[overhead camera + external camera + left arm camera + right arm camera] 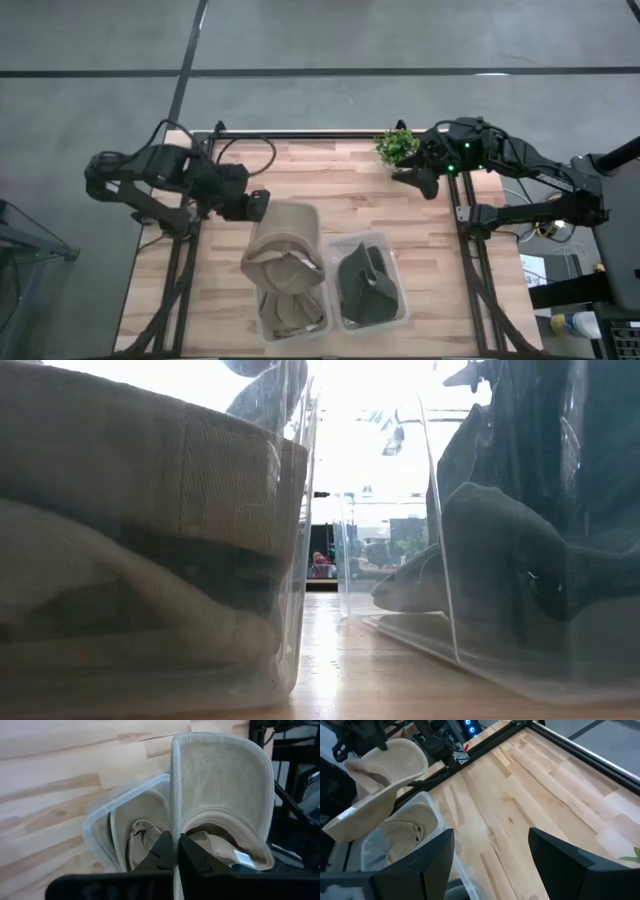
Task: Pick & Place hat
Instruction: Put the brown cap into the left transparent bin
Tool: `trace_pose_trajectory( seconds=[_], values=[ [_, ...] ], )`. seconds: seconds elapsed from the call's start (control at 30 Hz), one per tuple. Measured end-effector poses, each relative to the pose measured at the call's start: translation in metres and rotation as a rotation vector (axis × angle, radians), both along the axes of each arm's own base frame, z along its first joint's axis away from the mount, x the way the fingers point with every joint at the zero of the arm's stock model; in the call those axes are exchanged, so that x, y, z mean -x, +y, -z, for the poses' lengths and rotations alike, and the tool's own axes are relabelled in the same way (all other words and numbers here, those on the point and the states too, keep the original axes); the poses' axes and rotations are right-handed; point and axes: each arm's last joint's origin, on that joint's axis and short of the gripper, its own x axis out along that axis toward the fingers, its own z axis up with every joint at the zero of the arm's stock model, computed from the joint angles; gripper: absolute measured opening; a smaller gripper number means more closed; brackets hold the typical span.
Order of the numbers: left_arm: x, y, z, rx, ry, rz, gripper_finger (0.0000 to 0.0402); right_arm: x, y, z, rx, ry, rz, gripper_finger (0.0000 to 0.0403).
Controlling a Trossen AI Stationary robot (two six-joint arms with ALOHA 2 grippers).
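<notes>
The tan cap has its brim past the clear bin's far rim, so it is too early to release. The brim should first move about 10 cm across, over the bin with the other tan cap, and about 13 cm down with my left gripper.
My left gripper is shut on a tan cap, held over the far end of the left clear bin. More tan caps lie in that bin. The right clear bin holds dark green caps. My right gripper is open above the table's far right part, beside a small plant, touching nothing. My left gripper pinches the tan cap's brim at its edge between the two fingers, coming roughly level from the table's left. The brim stands on edge and the cap hangs tilted above the left bin. Whether its lower part touches the caps in the bin, I cannot tell.
The two bins stand side by side at the table's near middle. Bare wood lies between the bins and the far edge. The plant sits at the far right, and black frame rails run along the table's sides.
</notes>
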Motion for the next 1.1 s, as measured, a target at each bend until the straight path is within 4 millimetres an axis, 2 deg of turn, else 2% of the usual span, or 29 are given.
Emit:
trace_pose_trajectory(
  seconds=[0.27,0.63,1.1],
  values=[
    [-0.02,-0.032,0.016,0.04,0.081,-0.075,0.0002,-0.001,0.0,0.0,0.066,0.004,-0.04,0.0249],
    [-0.058,-0.075,0.054,0.059,0.237,-0.106,0.0002,0.005,0.002,-0.003,0.193,-0.011,-0.101,0.0249],
    [-0.084,-0.094,0.095,0.01,0.429,-0.13,0.0004,0.006,0.002,-0.003,0.26,-0.007,-0.135,0.0249]
  ],
)
